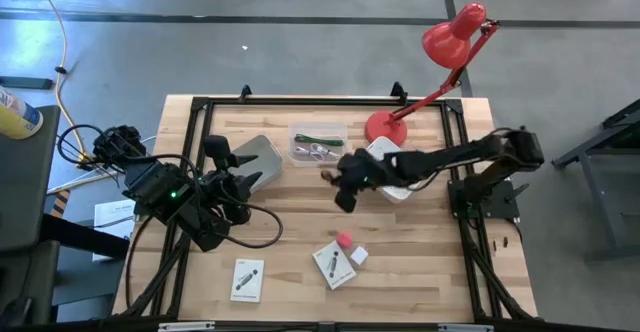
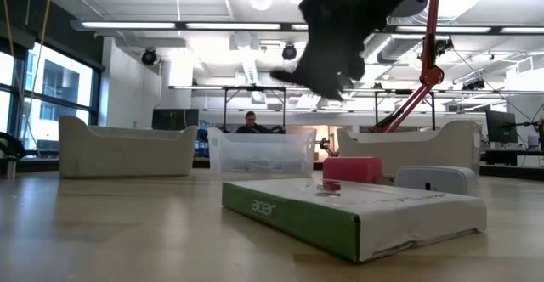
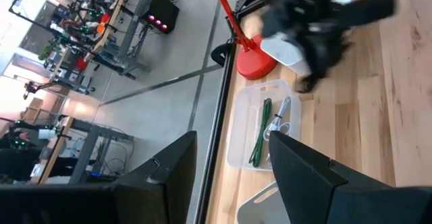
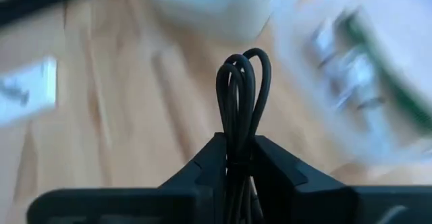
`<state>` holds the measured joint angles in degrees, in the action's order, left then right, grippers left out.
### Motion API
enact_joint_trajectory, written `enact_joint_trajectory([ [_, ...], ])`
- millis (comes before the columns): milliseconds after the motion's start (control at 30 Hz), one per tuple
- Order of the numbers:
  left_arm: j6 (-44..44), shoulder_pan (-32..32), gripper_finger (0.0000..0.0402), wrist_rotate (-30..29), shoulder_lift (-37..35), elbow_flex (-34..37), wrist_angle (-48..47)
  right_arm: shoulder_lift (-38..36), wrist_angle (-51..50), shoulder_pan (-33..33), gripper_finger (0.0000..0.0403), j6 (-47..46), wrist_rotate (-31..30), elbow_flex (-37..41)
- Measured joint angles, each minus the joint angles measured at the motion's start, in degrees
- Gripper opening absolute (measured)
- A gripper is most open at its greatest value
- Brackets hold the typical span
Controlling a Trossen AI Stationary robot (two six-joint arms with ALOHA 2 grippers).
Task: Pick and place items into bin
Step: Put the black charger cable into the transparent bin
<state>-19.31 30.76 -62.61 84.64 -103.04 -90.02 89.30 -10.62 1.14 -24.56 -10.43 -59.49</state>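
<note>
The black cable (image 4: 243,82) is short of the clear bin in the right wrist view and would miss, so my right gripper moves it toward the bin before letting go.
My right gripper (image 1: 345,187) hangs above the table's middle, just near of the clear bin (image 1: 318,142), and is shut on a thin black coiled cable (image 4: 243,82). The bin holds a green cable (image 1: 318,138) and a pale cable (image 1: 316,152). On the table's near part lie a small pink piece (image 1: 344,239), a small white square (image 1: 358,256) and two flat white boxes (image 1: 333,264) (image 1: 247,279). My left gripper (image 1: 245,167) is open and empty at the table's left, by a grey tray (image 1: 262,152). My right gripper pinches the coiled cable between its two fingers, several strands together (image 4: 237,143). The cable's looped end (image 4: 244,59) sticks out past the fingertips. The cable is lifted clear of the table.
The red desk lamp (image 1: 440,62) stands at the far right, its base (image 1: 386,127) next to the bin. A white tray (image 1: 395,167) lies under my right arm. Black frame rails run along the table's edges.
</note>
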Motion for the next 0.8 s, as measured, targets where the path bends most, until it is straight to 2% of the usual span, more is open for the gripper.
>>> enact_joint_trajectory([
  [200, -0.40, 0.00, 0.0172, -1.04, 0.00, 0.00, 0.00, -3.07, 3.93, -6.36, 0.0038, 4.73, -1.07, -0.04],
  [400, -0.46, 0.00, 0.0172, -1.51, 0.00, 0.00, 0.04, -2.19, 6.06, -12.77, 0.0054, 6.74, 0.44, -0.04],
  [667, -1.01, 0.00, 0.0172, -2.20, 0.00, 0.02, 0.39, 2.99, 14.30, -18.29, 0.0040, 6.87, 7.36, -0.04],
  [800, -2.18, 0.00, 0.0172, -2.36, 0.00, 0.02, 0.37, 6.22, 16.77, -19.38, 0.0047, 6.80, 9.74, -0.04],
])
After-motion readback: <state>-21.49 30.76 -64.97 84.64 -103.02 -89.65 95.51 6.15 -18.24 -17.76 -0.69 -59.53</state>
